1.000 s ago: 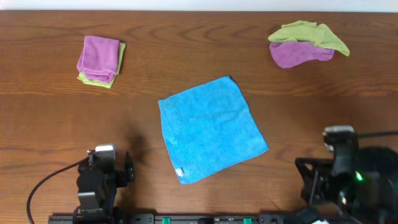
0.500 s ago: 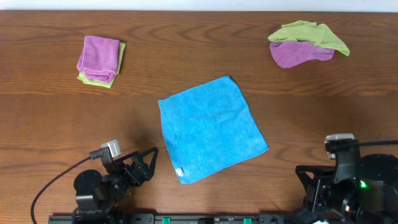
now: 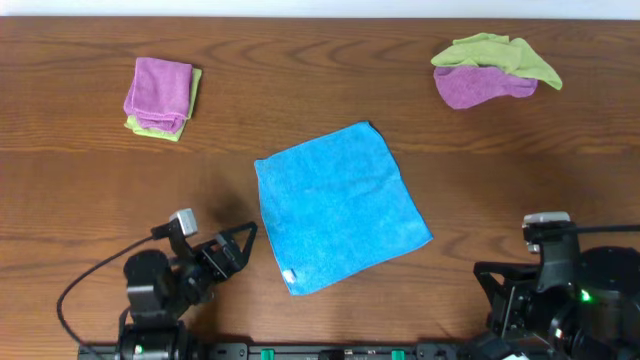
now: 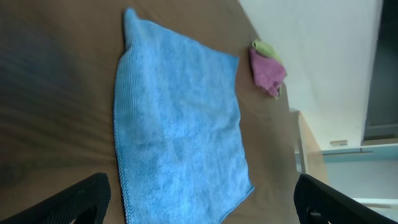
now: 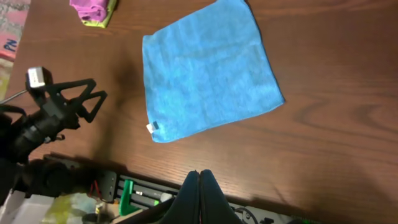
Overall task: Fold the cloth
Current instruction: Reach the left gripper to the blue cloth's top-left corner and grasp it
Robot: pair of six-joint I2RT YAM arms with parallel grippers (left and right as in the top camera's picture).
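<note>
Next, my left gripper will shut and press its fingertips onto the sky-blue cloth [image 3: 340, 208] near the far corner on the white tag's side [image 3: 261, 165], to turn it straight for folding.
The sky-blue cloth [image 3: 340, 208] lies flat and open in the middle of the table, turned slightly, with its white tag [image 3: 289, 277] at the near-left corner. My left gripper [image 3: 245, 248] is open and empty, just left of that corner, apart from the cloth. In the left wrist view the cloth [image 4: 177, 118] stretches ahead between the two spread fingers [image 4: 81, 199]. My right gripper [image 5: 199, 180] is shut on nothing, back at the table's near-right edge, far from the cloth [image 5: 208, 74].
A folded purple cloth on a lime-green one [image 3: 160, 95] sits at the back left. A crumpled lime-green and purple pile [image 3: 490, 68] sits at the back right. The right arm's body [image 3: 545, 280] stands at the near right.
My left gripper has swung out from its rest pose, rightward toward the cloth's near-left corner, with its fingers spread. The right arm has barely shifted. The cloth has not moved.
</note>
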